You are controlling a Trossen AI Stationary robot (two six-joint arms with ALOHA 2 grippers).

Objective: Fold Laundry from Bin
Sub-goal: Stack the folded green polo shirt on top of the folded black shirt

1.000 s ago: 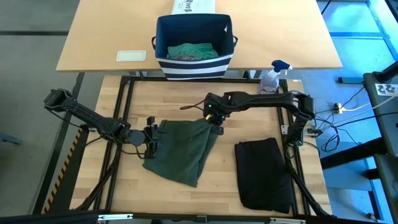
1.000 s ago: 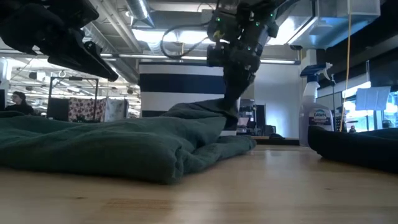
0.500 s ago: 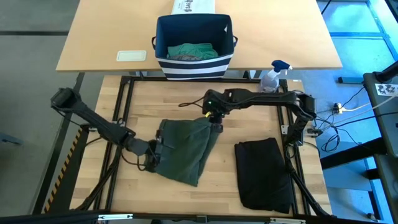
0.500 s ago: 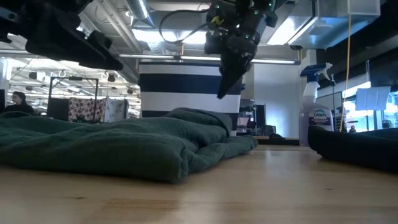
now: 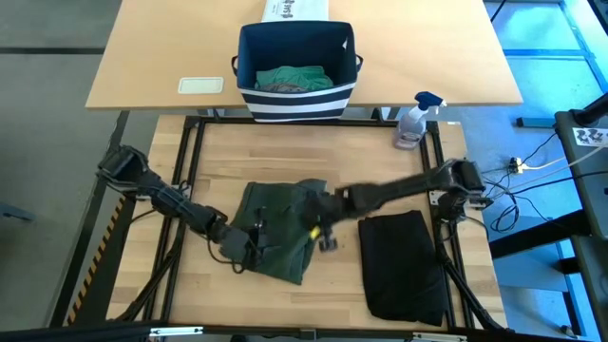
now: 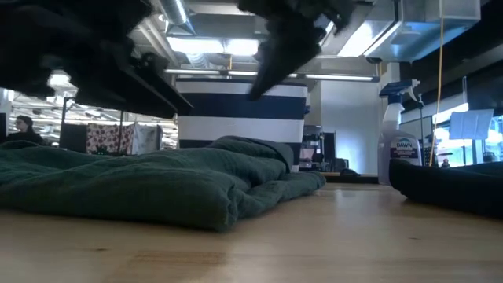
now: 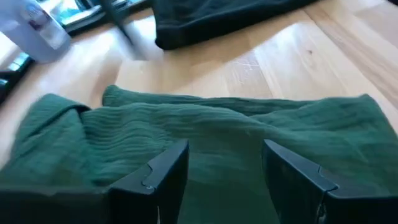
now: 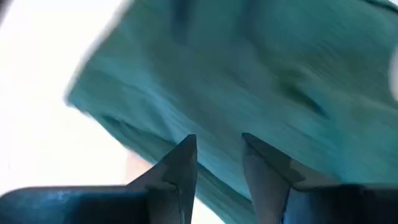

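Observation:
My left gripper takes hold of the green garment by its folded edge (image 7: 230, 112) next, to stack the green garment on the black garment (image 7: 217, 18).
A dark green garment (image 5: 280, 228) lies crumpled and partly folded on the wooden table (image 5: 218, 152), and shows in the low view (image 6: 157, 185) too. My left gripper (image 5: 252, 242) is open, low over the garment's near left part (image 7: 224, 130), with a finger to each side of the ribbed cloth. My right gripper (image 5: 326, 236) hangs open above the garment's right edge (image 8: 261, 68). A black garment (image 5: 404, 266) lies folded at the near right. The bin (image 5: 296, 71), navy with white stripes, stands on the far table with teal-green laundry (image 5: 294, 78) inside. My left gripper comes slanting down from the table's left over the green garment's near left part. Whether its fingertips (image 7: 168, 168) touch the cloth I cannot tell.
A spray bottle (image 5: 415, 119) stands at the table's far right corner. A white printed box (image 5: 294, 9) sits behind the bin, and a pale flat pad (image 5: 200, 85) lies to the bin's left. Bare wood shows between the two garments (image 5: 344, 275).
My right gripper has opened and let go of the green garment's far right corner, which it held raised. The corner has dropped flat. The gripper then swung toward the near edge along the garment's right side. My left gripper has slid down toward the near edge along the garment's left side.

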